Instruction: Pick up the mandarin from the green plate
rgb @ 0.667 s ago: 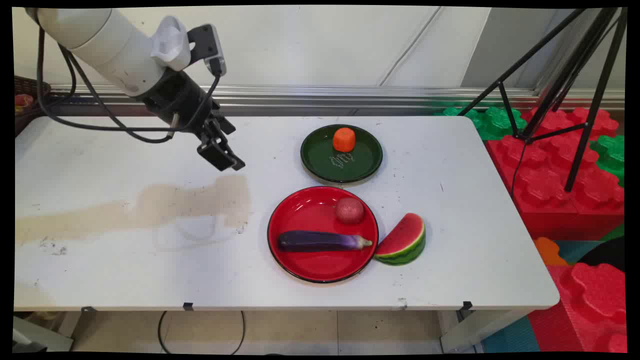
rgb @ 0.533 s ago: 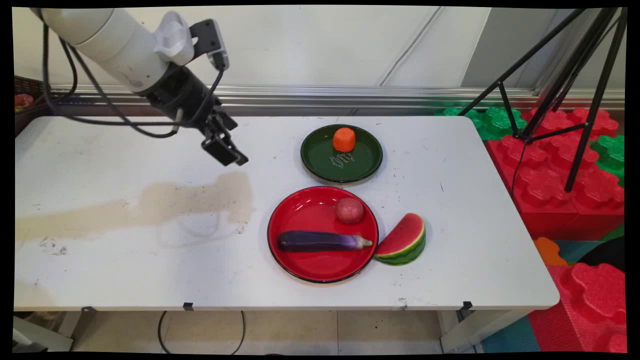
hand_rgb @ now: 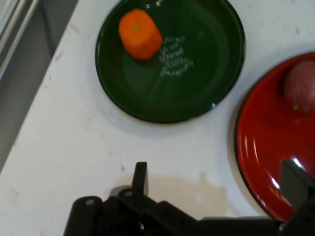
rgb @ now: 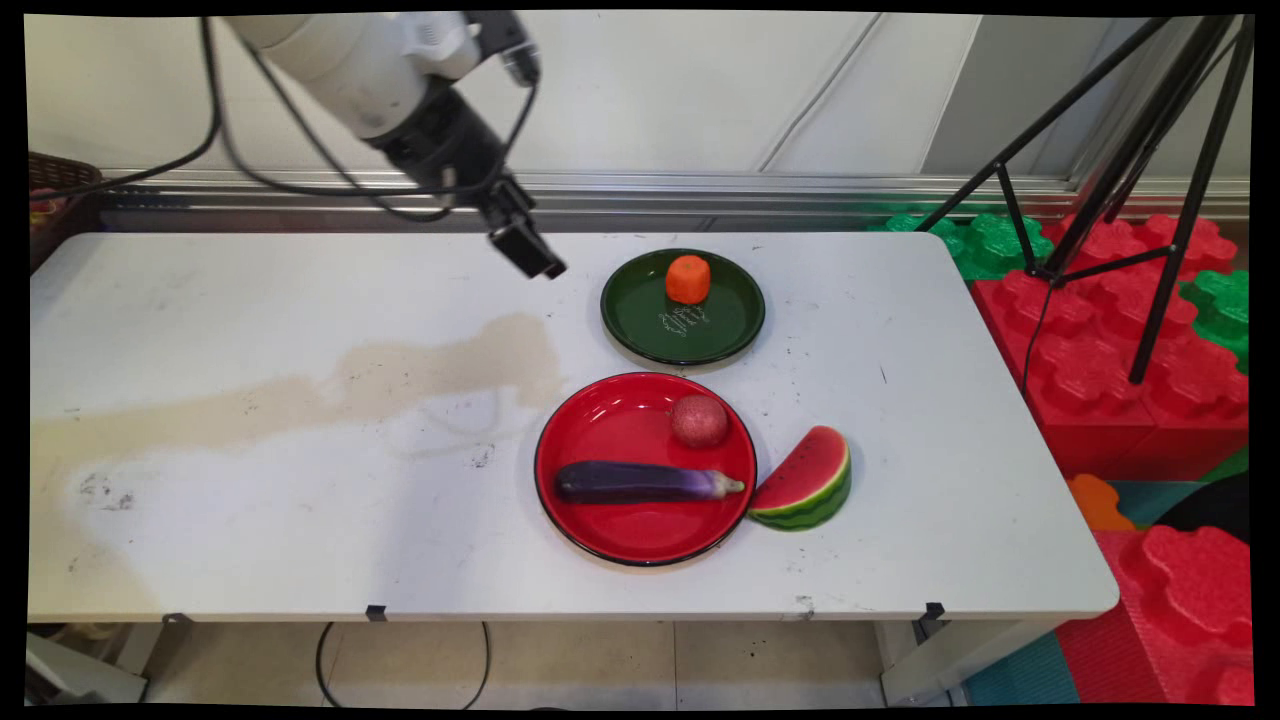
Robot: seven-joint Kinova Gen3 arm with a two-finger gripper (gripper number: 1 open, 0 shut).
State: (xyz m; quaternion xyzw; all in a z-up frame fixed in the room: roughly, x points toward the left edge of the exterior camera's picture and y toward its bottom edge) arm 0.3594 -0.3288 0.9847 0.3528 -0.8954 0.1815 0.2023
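The small orange is on the dark green plate. My gripper should grab the orange by its rounded sides next, to lift it off the plate.
My gripper (rgb: 540,262) hangs above the table's back middle, open and holding nothing, just left of a dark green plate (rgb: 640,325). An orange fruit piece (rgb: 688,278) stands on that plate's far side. In the hand view the two fingers (hand_rgb: 141,178) stand wide apart, and the gripper (hand_rgb: 217,181) is over bare table between the green plate (hand_rgb: 206,73) with the orange piece (hand_rgb: 140,34) and the red plate (hand_rgb: 261,147). The red plate (rgb: 600,420) carries a purple eggplant (rgb: 640,482) and a round reddish fruit (rgb: 698,420).
A watermelon slice (rgb: 808,480) lies on the table against the red plate's right rim. A tripod (rgb: 1120,160) and red and green foam blocks (rgb: 1120,330) stand past the table's right end. The arm's shadow (rgb: 300,400) crosses the left half.
The arm has swung to the right and risen, carrying the empty gripper from the table's left middle to just left of the green plate. Nothing on the table has moved.
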